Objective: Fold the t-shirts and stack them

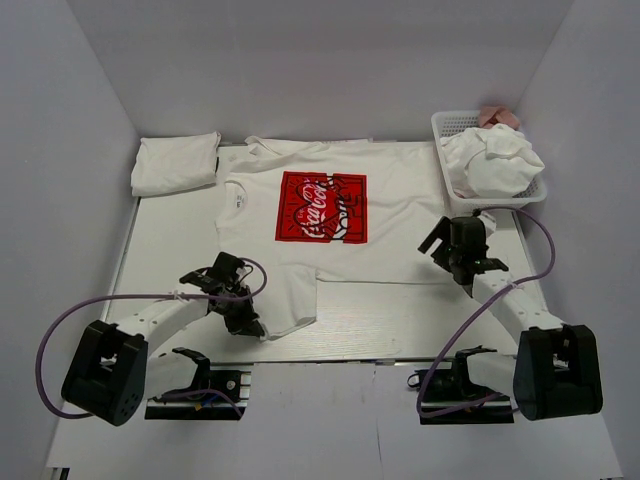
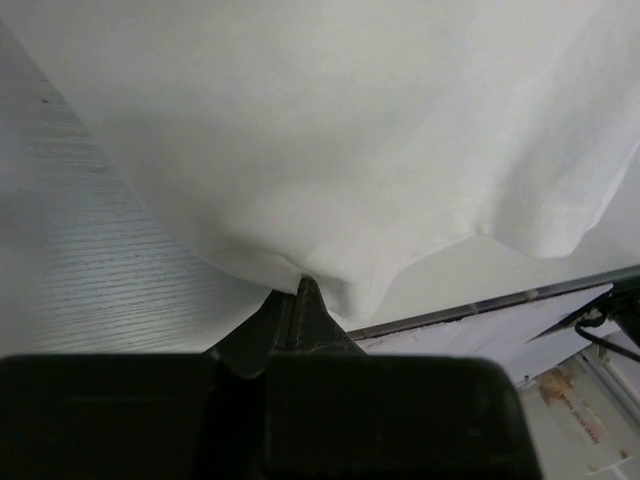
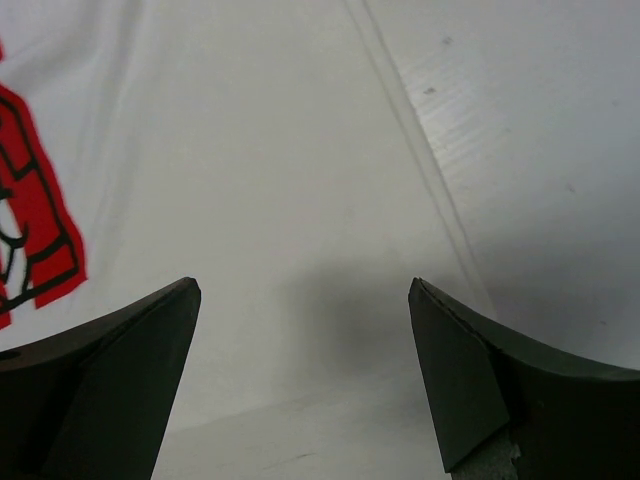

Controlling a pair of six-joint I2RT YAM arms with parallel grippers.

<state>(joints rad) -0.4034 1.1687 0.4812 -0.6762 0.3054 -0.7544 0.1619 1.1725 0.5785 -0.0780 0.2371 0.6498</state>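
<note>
My right gripper pinches the white t-shirt's near hem corner, opposite the held sleeve, next, to fold the t-shirt's near side over evenly.
A white t-shirt point(image 1: 400, 190) with a red chest print point(image 1: 321, 207) lies spread on the table. My left gripper point(image 1: 247, 322) is shut on its near left sleeve; in the left wrist view the cloth point(image 2: 330, 170) is pinched at the fingertips point(image 2: 308, 290) and lifted off the table. My right gripper point(image 1: 447, 247) is open and empty over the shirt's near right part; the right wrist view shows its fingers point(image 3: 455, 360) apart above the white cloth point(image 3: 270, 200). A folded white shirt point(image 1: 176, 163) lies at the back left.
A white basket point(image 1: 443, 128) at the back right holds crumpled white shirts point(image 1: 495, 160) and something pink point(image 1: 498, 117). The table's near edge point(image 2: 500, 305) runs just past the held sleeve. White walls close in the left, back and right.
</note>
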